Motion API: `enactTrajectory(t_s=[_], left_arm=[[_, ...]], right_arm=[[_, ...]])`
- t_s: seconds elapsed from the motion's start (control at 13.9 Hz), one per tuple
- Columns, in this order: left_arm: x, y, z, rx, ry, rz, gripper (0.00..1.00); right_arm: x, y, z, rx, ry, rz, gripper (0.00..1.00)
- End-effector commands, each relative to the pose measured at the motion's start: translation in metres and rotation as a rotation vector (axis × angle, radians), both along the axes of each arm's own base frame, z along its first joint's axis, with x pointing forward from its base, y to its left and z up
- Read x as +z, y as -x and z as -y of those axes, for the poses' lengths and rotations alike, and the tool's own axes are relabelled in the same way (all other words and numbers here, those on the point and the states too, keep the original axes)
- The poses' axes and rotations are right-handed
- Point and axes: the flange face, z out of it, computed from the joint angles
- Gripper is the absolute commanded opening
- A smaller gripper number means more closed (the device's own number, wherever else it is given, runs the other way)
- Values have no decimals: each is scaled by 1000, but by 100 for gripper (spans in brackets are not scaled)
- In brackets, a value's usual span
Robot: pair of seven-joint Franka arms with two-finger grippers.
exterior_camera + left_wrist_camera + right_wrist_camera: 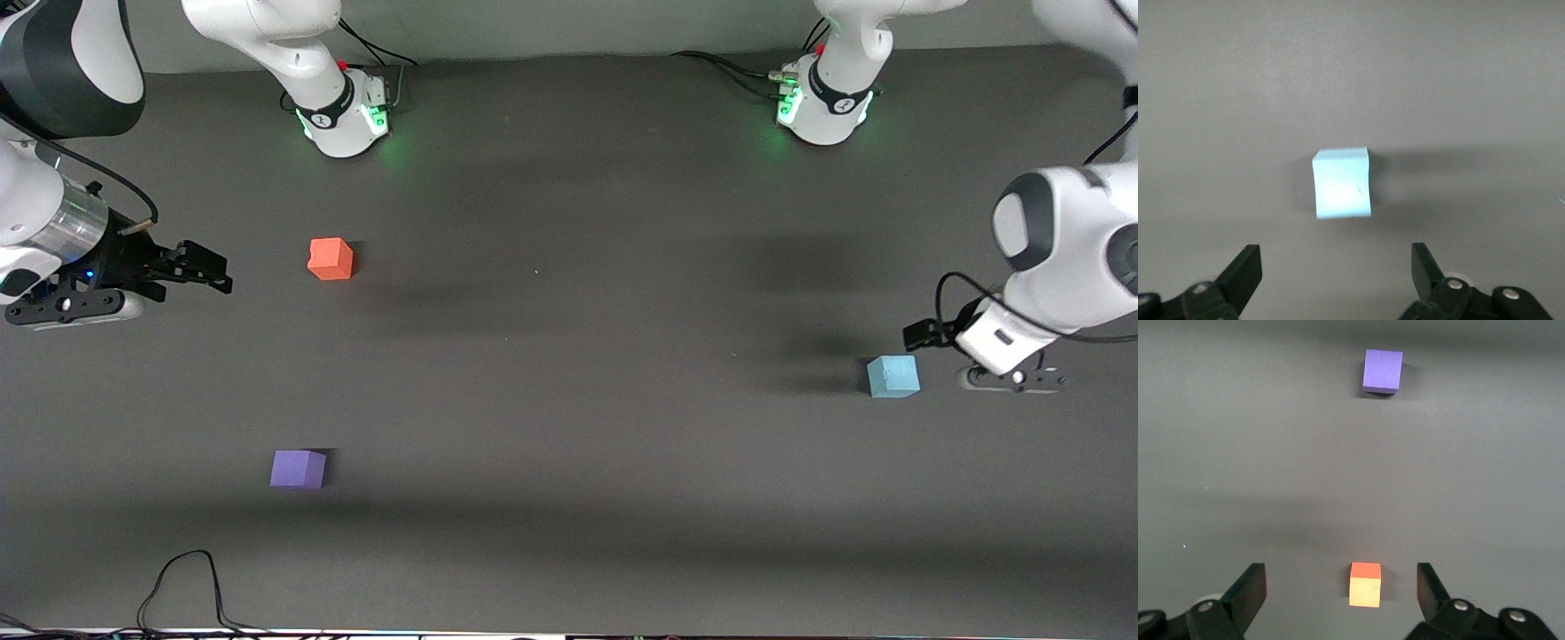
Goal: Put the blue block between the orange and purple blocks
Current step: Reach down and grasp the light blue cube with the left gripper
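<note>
The blue block (893, 376) should next be gripped by its opposite sides with my left gripper, and then it can fill the gap between the orange and purple blocks.
The light blue block (893, 376) sits on the grey table toward the left arm's end. My left gripper (929, 336) hangs just above and beside it, open and empty. In the left wrist view the blue block (1342, 183) lies ahead of the spread left gripper (1336, 260). The orange block (331, 259) and the purple block (298, 468) stand apart toward the right arm's end, the purple one nearer the front camera. My right gripper (218, 274) hovers open beside the orange block. The right wrist view shows the orange block (1365, 585) below the right gripper (1340, 579) and the purple block (1382, 371) farther off.
The two arm bases (342, 111) (822, 102) stand along the table's back edge with cables. A black cable (187, 587) loops onto the table near the front edge. A wide stretch of bare grey table (578, 373) separates the blue block from the other two.
</note>
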Motion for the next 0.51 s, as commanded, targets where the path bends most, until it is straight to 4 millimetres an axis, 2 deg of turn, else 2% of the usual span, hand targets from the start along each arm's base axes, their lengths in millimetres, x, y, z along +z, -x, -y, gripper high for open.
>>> enactTrajectory(t_s=[0.0, 0.29, 0.43], left_arm=[[-43, -7, -2, -20, -6, 14, 100], [-97, -7, -1, -21, -5, 25, 100], [-116, -5, -1, -11, -5, 21, 100]], right_arm=[[7, 5, -1, 18, -19, 5, 100], [9, 5, -1, 20, -19, 8, 95], [10, 6, -1, 20, -19, 9, 91]])
